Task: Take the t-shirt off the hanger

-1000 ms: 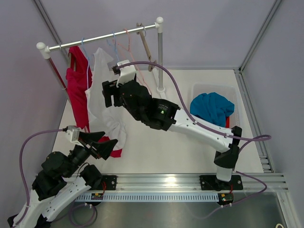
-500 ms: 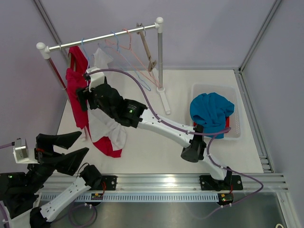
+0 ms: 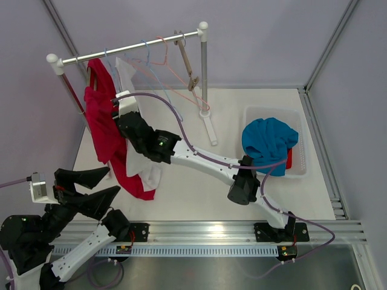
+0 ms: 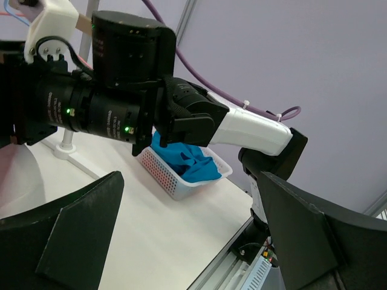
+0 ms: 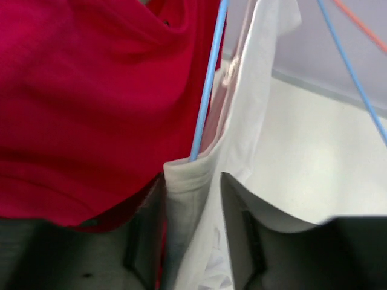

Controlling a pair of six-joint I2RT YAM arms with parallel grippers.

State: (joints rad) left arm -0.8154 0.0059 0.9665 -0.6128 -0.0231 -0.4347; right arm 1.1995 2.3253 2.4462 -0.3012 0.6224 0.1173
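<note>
Next, my left gripper grabs the blue wire hanger (image 5: 208, 84) by its bare shoulder wire near the hook (image 5: 217, 37), which leaves the white t-shirt free to remove.
A white t-shirt (image 3: 140, 162) hangs on a blue wire hanger (image 5: 208, 84) from the rail (image 3: 133, 48), beside a red t-shirt (image 3: 103, 130). Its lower part lies bunched on the table. My right gripper (image 3: 123, 118) reaches in between the two shirts. In the right wrist view it (image 5: 192, 181) is shut on a fold of the white t-shirt (image 5: 254, 121) just below the hanger wire, with the red t-shirt (image 5: 91, 103) to its left. My left gripper (image 3: 103, 184) is open and empty at the near left, close to the red hem. Its wrist view (image 4: 193, 241) shows the table, the basket and my right arm between the jaws.
Several empty wire hangers (image 3: 158, 57) and a wooden one (image 3: 186, 60) hang on the rail; its post (image 3: 204, 72) stands at the back middle. A white basket (image 3: 254, 115) with a blue cloth (image 3: 269, 142) sits at the right. My right arm (image 3: 199, 160) spans the table.
My right gripper has moved left along the white t-shirt to beside the red one. My left arm has pulled back toward the near left corner, jaws still open.
</note>
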